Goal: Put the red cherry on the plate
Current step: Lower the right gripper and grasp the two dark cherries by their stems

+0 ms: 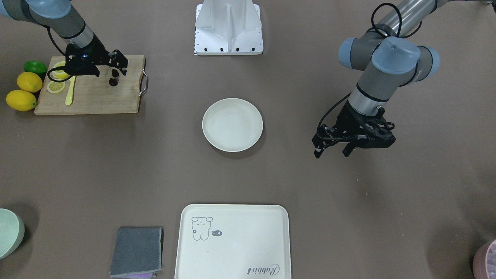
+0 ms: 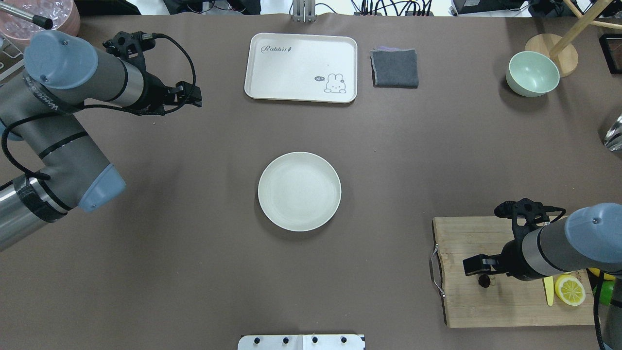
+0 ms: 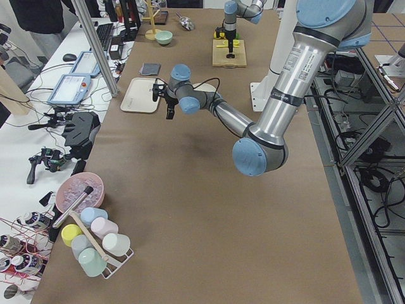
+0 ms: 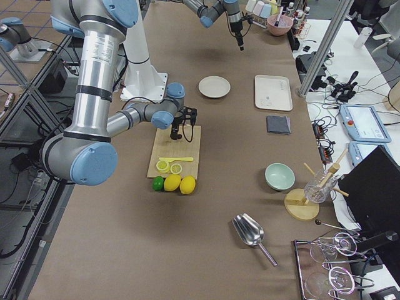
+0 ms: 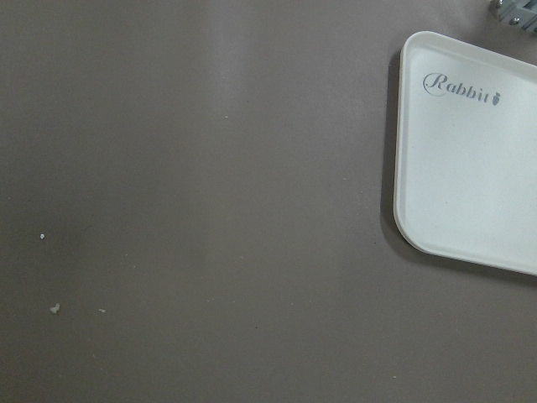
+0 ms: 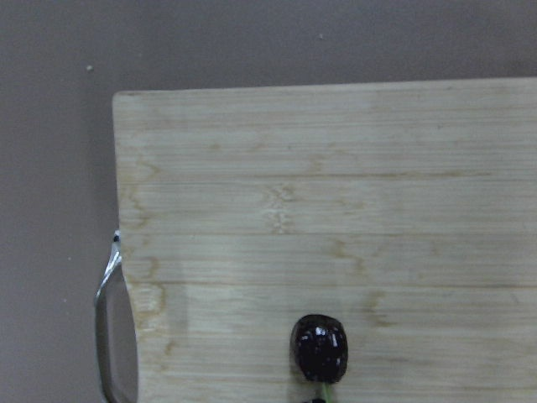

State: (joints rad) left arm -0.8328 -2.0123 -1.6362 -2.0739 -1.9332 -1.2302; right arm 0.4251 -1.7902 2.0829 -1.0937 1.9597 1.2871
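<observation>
My right gripper will next grab the red cherry by its stem end to place it on the plate.
The red cherry (image 1: 113, 81) lies on a wooden cutting board (image 1: 97, 97), small, dark and almost black. The right wrist view shows it low in the picture (image 6: 320, 347) with a bit of green stem below it. My right gripper (image 1: 117, 71) hangs just over the cherry (image 2: 484, 280), fingers pointing down and open, nothing held. The round cream-white plate (image 1: 232, 124) sits bare at mid-table (image 2: 299, 191), well away from the board. My left gripper (image 1: 332, 151) hovers open over bare table on the plate's other side.
Lemon slices (image 1: 56, 86), a yellow knife (image 1: 70, 91), two whole lemons (image 1: 23, 93) and a lime (image 1: 35, 67) crowd the board's outer end. A rectangular cream tray (image 2: 301, 67), a grey cloth (image 2: 394, 68) and a pale green bowl (image 2: 532, 73) line the far side.
</observation>
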